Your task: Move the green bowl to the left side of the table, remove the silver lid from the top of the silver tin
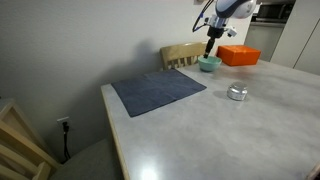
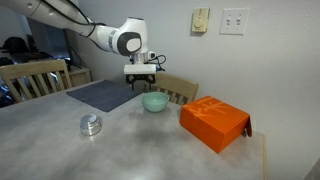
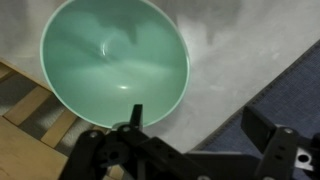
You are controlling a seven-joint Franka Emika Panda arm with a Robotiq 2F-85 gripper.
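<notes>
My gripper grips the green bowl's rim next, one finger inside and one outside, to keep the bowl's base free for setting down upright.
The green bowl (image 1: 209, 64) (image 2: 154, 102) sits upright on the light grey table (image 1: 200, 125) near its far edge. It fills the upper left of the wrist view (image 3: 115, 60). My gripper (image 1: 211, 47) (image 2: 141, 80) (image 3: 198, 120) is open and empty just above the bowl. One finger is at the bowl's rim and the other is over bare table beside it. The silver tin (image 1: 237, 94) (image 2: 91, 126) stands apart on the table, with the silver lid (image 1: 237, 89) (image 2: 91, 120) on top.
A dark blue-grey cloth mat (image 1: 157, 91) (image 2: 103, 94) (image 3: 275, 95) lies next to the bowl. An orange box (image 1: 239, 56) (image 2: 214, 122) stands on its other side. A wooden chair (image 1: 183, 54) (image 2: 178, 90) is behind the table edge by the bowl. A wall is close behind.
</notes>
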